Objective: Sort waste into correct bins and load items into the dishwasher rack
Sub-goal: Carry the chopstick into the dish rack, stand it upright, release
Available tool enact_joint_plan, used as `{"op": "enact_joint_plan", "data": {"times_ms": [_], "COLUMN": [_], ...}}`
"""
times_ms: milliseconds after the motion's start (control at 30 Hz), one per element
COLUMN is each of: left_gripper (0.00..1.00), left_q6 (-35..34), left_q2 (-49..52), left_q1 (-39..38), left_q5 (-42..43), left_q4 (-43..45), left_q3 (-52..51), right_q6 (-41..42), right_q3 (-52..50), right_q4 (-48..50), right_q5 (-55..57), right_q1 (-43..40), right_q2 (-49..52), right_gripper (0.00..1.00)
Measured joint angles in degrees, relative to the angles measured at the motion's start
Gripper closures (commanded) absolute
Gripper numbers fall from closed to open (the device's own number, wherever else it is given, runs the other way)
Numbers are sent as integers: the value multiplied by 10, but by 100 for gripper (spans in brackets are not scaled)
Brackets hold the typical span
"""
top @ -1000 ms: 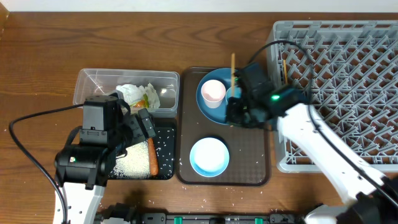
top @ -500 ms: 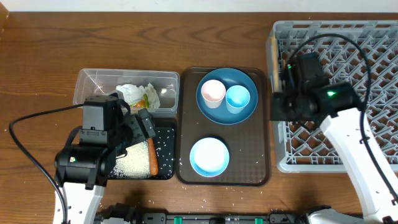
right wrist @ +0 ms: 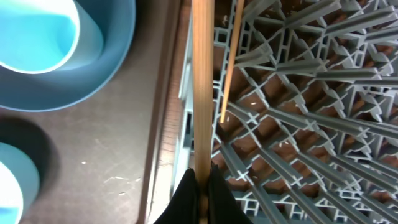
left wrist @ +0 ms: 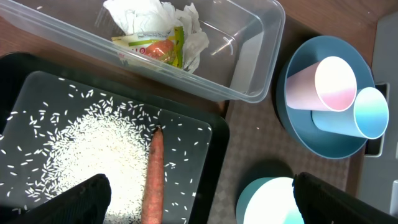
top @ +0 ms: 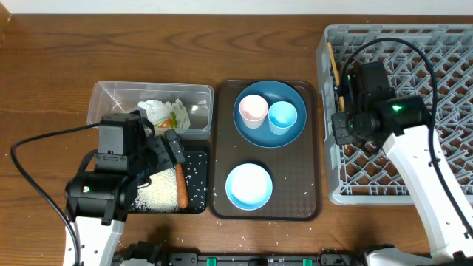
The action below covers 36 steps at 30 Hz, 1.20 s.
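Observation:
The wooden chopstick (right wrist: 201, 87) is above the rack's edge, so it would fall short if I opened now. My right gripper should first lower the chopstick about 6 cm and move it about 3 cm to the right, over the lattice, then let go.
My right gripper (right wrist: 201, 186) is shut on a wooden chopstick (right wrist: 201, 87), held over the left edge of the grey dishwasher rack (top: 414, 89). A second chopstick (right wrist: 230, 62) lies in the rack's lattice. On the blue plate (top: 292, 133) stand a pink cup (top: 253, 111) and a light-blue cup (top: 282, 117); the light-blue bowl (top: 248, 185) sits below them. The clear tub (top: 111, 100) holds crumpled paper with a wrapper (top: 166, 113). Rice (left wrist: 99, 143) and a carrot piece (left wrist: 152, 174) lie in the black tray (top: 201, 159). My left gripper (left wrist: 217, 205) hangs open and empty above that tray's right edge.
The plate and bowl rest on a brown serving tray (top: 307, 192) between the bins and the rack. A few rice grains lie scattered in the black tray around the rice pile. Black cables run from both arms.
My right gripper has carried the chopstick from above the blue plate rightward to the rack's left edge. The left arm has not moved.

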Motion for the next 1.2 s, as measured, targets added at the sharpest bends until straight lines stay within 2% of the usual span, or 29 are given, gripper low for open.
{"op": "enact_joint_plan", "data": {"times_ms": [533, 1200], "left_gripper": [4, 4], "left_q6": [0, 0], "left_q2": [0, 0], "left_q1": [0, 0], "left_q5": [0, 0], "left_q4": [0, 0], "left_q3": [0, 0], "right_q6": [3, 19], "right_q3": [-8, -22], "right_q4": [14, 15], "right_q5": [16, 11], "right_q1": [-34, -50], "right_q2": [56, 57], "right_gripper": [99, 99]}}
